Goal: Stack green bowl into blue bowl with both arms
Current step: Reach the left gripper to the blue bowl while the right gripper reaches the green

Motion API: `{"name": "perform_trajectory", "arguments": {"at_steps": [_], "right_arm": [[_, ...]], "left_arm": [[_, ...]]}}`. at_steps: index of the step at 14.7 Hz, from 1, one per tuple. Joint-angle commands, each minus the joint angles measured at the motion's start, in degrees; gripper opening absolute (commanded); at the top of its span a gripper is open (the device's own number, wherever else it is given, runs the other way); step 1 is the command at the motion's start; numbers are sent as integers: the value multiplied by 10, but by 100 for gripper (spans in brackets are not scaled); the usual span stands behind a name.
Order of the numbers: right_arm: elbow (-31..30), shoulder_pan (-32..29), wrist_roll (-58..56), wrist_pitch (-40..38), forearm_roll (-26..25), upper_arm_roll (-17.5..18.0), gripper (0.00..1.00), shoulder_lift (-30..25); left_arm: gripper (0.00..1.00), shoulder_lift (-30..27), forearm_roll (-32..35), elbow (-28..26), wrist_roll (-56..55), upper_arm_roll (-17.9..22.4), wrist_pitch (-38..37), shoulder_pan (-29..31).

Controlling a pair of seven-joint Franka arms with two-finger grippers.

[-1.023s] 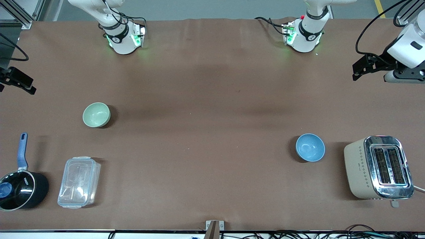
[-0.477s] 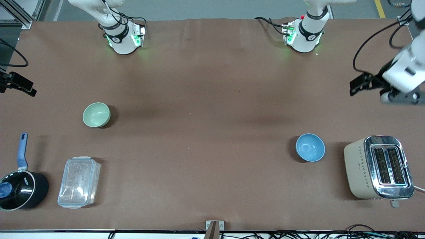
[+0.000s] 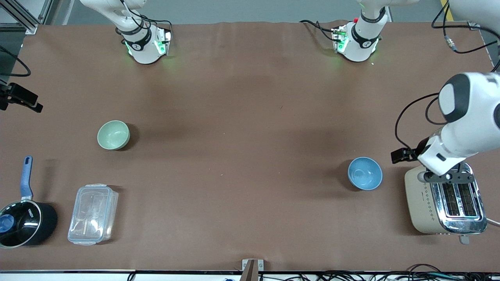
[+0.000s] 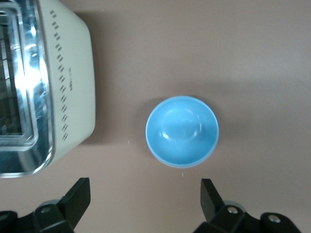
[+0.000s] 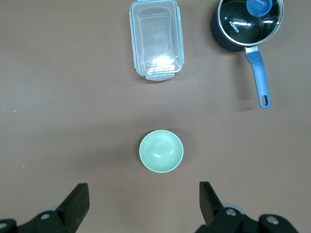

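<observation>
My left gripper takes hold of the blue bowl by its rim [image 3: 365, 159] next, which readies the blue bowl for the green bowl [image 3: 113, 135] to stack inside.
The green bowl [image 3: 113, 135] stands upright and empty toward the right arm's end of the table. It also shows in the right wrist view [image 5: 161, 151], well below my right gripper [image 5: 143, 204], which is open, empty and high above the table. The blue bowl [image 3: 365, 173] stands upright and empty toward the left arm's end. In the left wrist view the blue bowl [image 4: 182, 131] lies just ahead of my left gripper [image 4: 145, 196], which is open and empty above the table. In the front view the left arm's hand [image 3: 447, 177] is over the toaster's edge.
A cream and chrome toaster [image 3: 445, 197] stands beside the blue bowl at the left arm's end. A clear lidded container [image 3: 93, 214] and a black pot with a blue handle [image 3: 23, 218] sit nearer to the front camera than the green bowl. The right arm's black wrist part [image 3: 21, 99] shows at the view's edge.
The left arm has swung from near the table's edge to over the toaster beside the blue bowl. The right arm has barely moved. Both bowls stay put.
</observation>
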Motion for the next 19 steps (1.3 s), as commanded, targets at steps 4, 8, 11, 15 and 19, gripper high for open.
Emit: {"name": "perform_trajectory", "arguments": {"at_steps": [4,8,11,15,19], "right_arm": [[-12,-5,-31,6,9,-20,100,11],[-106,-6,-75,82,12,-55,99,15],[-207,-7,-108,185,55,-78,99,16],[-317,-9,-167,316,94,-94,99,37],[-327,-19,-179,338,117,-99,99,103]], "left_arm": [[100,42,12,-82,-31,0,146,3],[89,84,12,-90,-31,0,171,3],[77,115,12,-90,-31,0,199,6],[36,131,20,-88,-32,0,206,5],[2,136,21,-84,-32,0,208,4]]}}
